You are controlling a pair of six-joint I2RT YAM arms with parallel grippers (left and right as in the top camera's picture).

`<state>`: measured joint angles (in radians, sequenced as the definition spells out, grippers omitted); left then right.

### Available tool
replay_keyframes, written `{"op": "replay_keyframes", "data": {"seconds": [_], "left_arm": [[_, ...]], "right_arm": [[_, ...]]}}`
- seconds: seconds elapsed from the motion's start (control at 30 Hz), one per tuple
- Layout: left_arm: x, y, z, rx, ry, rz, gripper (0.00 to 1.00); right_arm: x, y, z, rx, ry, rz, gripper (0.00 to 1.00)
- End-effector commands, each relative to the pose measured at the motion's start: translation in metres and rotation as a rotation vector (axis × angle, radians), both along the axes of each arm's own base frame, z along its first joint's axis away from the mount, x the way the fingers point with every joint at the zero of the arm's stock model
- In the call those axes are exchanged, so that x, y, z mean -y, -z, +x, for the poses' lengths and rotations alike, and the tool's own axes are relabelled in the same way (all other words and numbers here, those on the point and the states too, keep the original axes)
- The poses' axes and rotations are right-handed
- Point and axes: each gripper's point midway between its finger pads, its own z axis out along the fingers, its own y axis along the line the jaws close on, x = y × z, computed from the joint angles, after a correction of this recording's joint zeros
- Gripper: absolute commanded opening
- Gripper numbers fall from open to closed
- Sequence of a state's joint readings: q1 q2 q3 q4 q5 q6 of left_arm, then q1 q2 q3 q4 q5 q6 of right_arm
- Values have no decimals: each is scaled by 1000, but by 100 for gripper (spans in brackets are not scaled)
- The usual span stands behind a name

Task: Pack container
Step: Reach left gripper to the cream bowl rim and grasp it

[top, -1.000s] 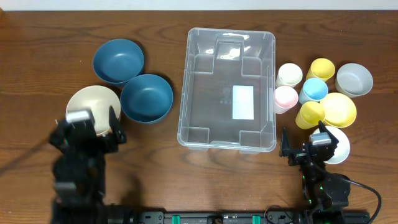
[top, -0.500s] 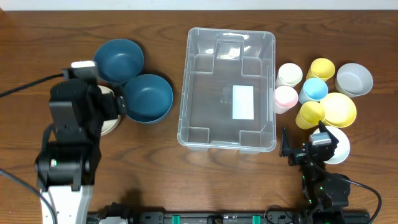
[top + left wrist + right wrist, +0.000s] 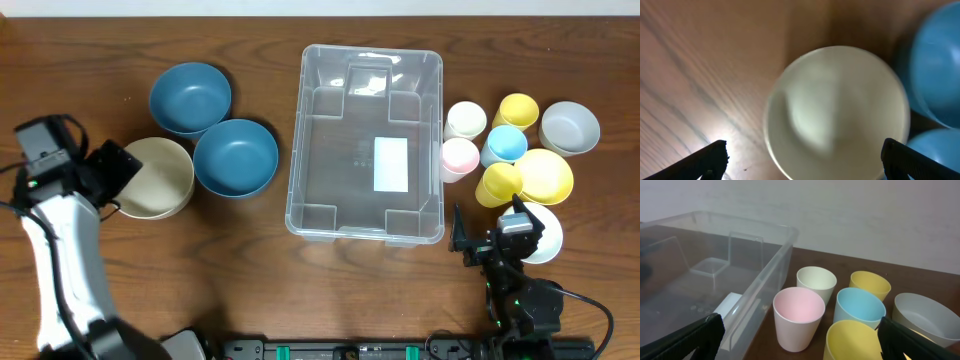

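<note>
My left gripper grabs the cream bowl's rim next, on the side away from the blue bowls, to set the cream bowl (image 3: 158, 178) upright in the container.
The clear plastic container (image 3: 296, 130) stands empty mid-table, a white label (image 3: 390, 164) on its base; its far right corner shows in the right wrist view (image 3: 715, 245). My left gripper (image 3: 112, 172) is open and empty above the left edge of a cream bowl (image 3: 158, 178). In the left wrist view the gripper (image 3: 802, 160) has its jaws wide apart, with the cream bowl (image 3: 840, 110) below and between them. My right gripper (image 3: 492, 232) is open and empty at the front right, level with the container's front edge. In its wrist view (image 3: 802, 340) it faces several cups.
Two blue bowls (image 3: 190, 97) (image 3: 236, 157) sit left of the container. To its right are cream (image 3: 465, 120), pink (image 3: 459, 158), light blue (image 3: 505, 144) and yellow (image 3: 517, 110) cups, a yellow bowl (image 3: 547, 175), a grey bowl (image 3: 569, 127) and a white bowl (image 3: 545, 235).
My left arm has swung from the front left across the cream bowl and out to the far left, with its gripper now over the bowl's left edge. The right arm has not moved.
</note>
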<state>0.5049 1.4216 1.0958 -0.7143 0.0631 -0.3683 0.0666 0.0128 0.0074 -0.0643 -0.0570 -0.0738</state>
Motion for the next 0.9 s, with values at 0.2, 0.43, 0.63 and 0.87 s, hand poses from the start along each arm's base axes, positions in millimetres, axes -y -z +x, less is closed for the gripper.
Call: {"op": "replay_keyframes", "data": {"seconds": [0.2, 0.43, 0.63, 0.87], "left_arm": [[-5, 53, -2, -122, -9, -126, 98], [-10, 92, 2, -182, -17, -163, 91], [-12, 108, 5, -199, -17, -174, 42], [-14, 108, 7, -191, -19, -168, 9]], "right_arm": [[1, 1, 0, 0, 0, -9, 99], [1, 1, 0, 0, 0, -9, 99], [1, 1, 0, 0, 0, -9, 99], [1, 1, 0, 0, 0, -9, 99]]}}
